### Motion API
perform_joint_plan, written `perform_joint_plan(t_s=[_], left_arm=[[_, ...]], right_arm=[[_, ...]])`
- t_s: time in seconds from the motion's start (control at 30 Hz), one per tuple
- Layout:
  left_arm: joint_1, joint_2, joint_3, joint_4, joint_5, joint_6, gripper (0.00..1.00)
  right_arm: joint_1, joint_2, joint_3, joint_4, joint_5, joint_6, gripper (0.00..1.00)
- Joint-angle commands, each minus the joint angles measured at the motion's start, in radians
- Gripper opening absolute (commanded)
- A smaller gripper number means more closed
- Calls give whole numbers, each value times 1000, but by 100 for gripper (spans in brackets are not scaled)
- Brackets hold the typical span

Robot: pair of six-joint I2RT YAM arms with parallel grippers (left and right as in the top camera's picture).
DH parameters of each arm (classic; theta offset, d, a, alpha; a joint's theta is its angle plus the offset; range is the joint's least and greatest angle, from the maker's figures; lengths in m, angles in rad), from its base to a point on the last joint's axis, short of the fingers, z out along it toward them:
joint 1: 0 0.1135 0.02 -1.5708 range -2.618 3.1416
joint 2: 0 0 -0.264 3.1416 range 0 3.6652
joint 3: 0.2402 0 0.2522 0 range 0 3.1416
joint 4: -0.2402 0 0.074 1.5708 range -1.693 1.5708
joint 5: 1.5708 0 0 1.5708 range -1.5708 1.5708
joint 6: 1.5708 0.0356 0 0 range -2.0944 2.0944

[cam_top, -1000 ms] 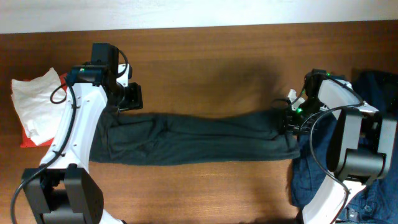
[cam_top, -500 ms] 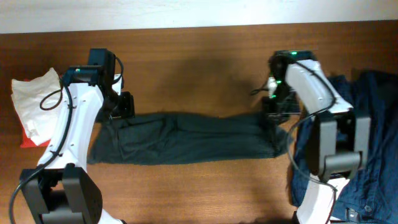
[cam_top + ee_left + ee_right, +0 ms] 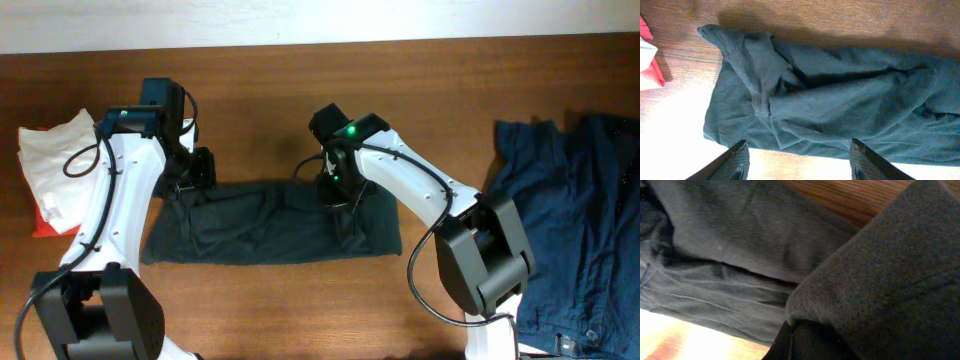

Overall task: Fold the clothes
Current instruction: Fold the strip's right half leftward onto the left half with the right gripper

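Note:
My left gripper grabs the dark grey garment's loose end [image 3: 168,238] nearest the small white garment [image 3: 58,170] next, to fold the dark grey garment inward.
Across the table lies a dark grey garment [image 3: 250,225], doubled over so that its right edge ends at a fold [image 3: 385,235]. My right gripper [image 3: 337,190] hangs over its top edge, shut on the carried end of the cloth. In the right wrist view that cloth [image 3: 880,280] drapes over my gripper [image 3: 810,340] and hides all but one dark finger [image 3: 782,345]. At the garment's upper left corner my left gripper [image 3: 197,170] is open. Its fingers [image 3: 735,162] straddle bare wood just off the cloth's edge [image 3: 830,100], holding nothing.
A heap of dark blue clothes [image 3: 570,230] covers the table's right end. At the far left a small white garment [image 3: 55,160] lies on a red-orange one [image 3: 45,225], whose corner [image 3: 650,65] shows in the left wrist view. A pale wall borders the table's back.
My right gripper shut on the garment's right end and carried it left to the middle, folding the cloth to about three quarters of its length. The left gripper stayed put and open.

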Motion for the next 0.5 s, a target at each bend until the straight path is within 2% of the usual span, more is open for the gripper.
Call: perform_joint_plan(t_s=[0.0,0.3,0.37,0.4,0.43,0.47], left_arm=[[3,3,0,3,-10,2,63],[3,3,0,3,-10,2,63],[3,3,0,3,-10,2,64],[3,3,0,3,-10,2,64],[3,3,0,3,-10,2,64],[3,3,0,3,-10,2,64]], right_arm=[[34,1,16,5,-20,12,5],[49,1,16,-9,-76,11,5],[60,1,16,-9,-76,11,10],[72,1,16,-7,-101,-2,27],[79,1,16,11,-183,-40,64],[82,1,16,41,-275,-132,68]])
